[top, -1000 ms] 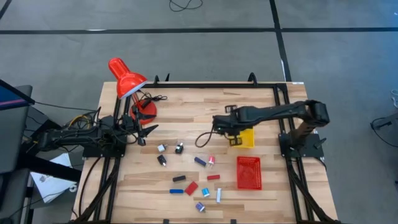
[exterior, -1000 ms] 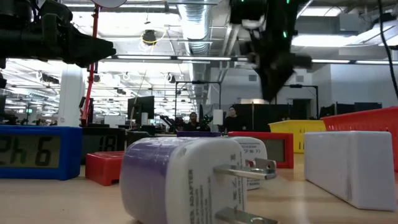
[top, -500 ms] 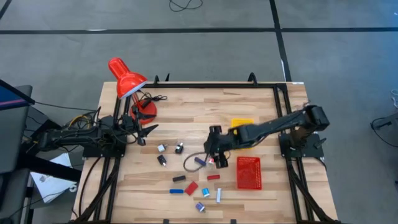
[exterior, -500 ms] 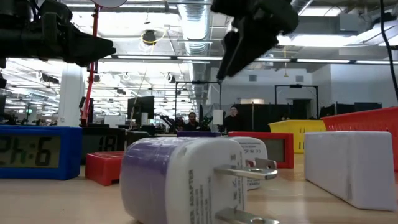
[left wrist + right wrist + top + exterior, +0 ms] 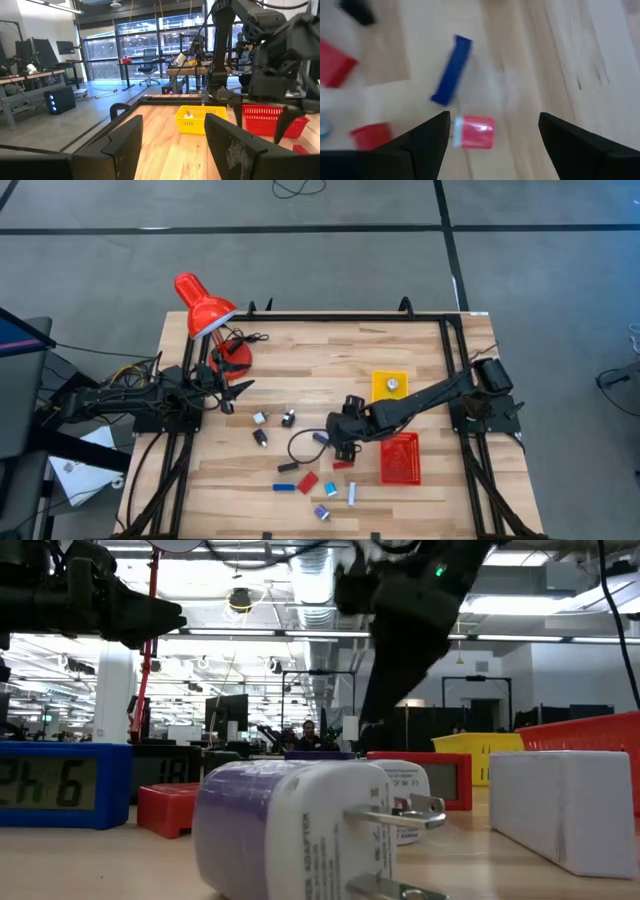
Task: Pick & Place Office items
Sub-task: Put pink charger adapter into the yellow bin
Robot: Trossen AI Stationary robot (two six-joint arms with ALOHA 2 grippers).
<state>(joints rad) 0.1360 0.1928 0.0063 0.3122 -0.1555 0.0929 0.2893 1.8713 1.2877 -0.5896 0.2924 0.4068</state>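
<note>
Next, my right gripper grabs the red-and-white piece (image 5: 474, 138) by its two ends, the white pronged end and the pink back end, to move it into the yellow tray.
Small office items lie scattered on the wooden table (image 5: 420, 340): a blue bar (image 5: 451, 70), a red-and-white piece (image 5: 474, 138), red blocks (image 5: 307, 481), black plug adapters (image 5: 260, 436) and white and light-blue bits (image 5: 351, 493). My right gripper (image 5: 343, 448) hangs open over the middle of the table; in its wrist view (image 5: 493, 120) the red-and-white piece lies just below the gap between its fingers, untouched. A small pale piece (image 5: 393, 384) lies in the yellow tray (image 5: 380, 394). My left gripper (image 5: 232, 395) waits open at the table's left side, by the red desk lamp (image 5: 205, 308).
The red mesh basket (image 5: 400, 457) stands right beside my right gripper, with the yellow tray behind it. The lamp's base (image 5: 236, 357) and cable sit at the far left. In the low view a purple-and-white plug adapter (image 5: 290, 830), a blue clock (image 5: 60, 785) and a white block (image 5: 565, 805) stand close.
My right gripper has left the yellow tray and swung toward the table's near edge and left, coming down over the scattered items in the middle. A small pale piece now shows in the tray where the gripper stood.
</note>
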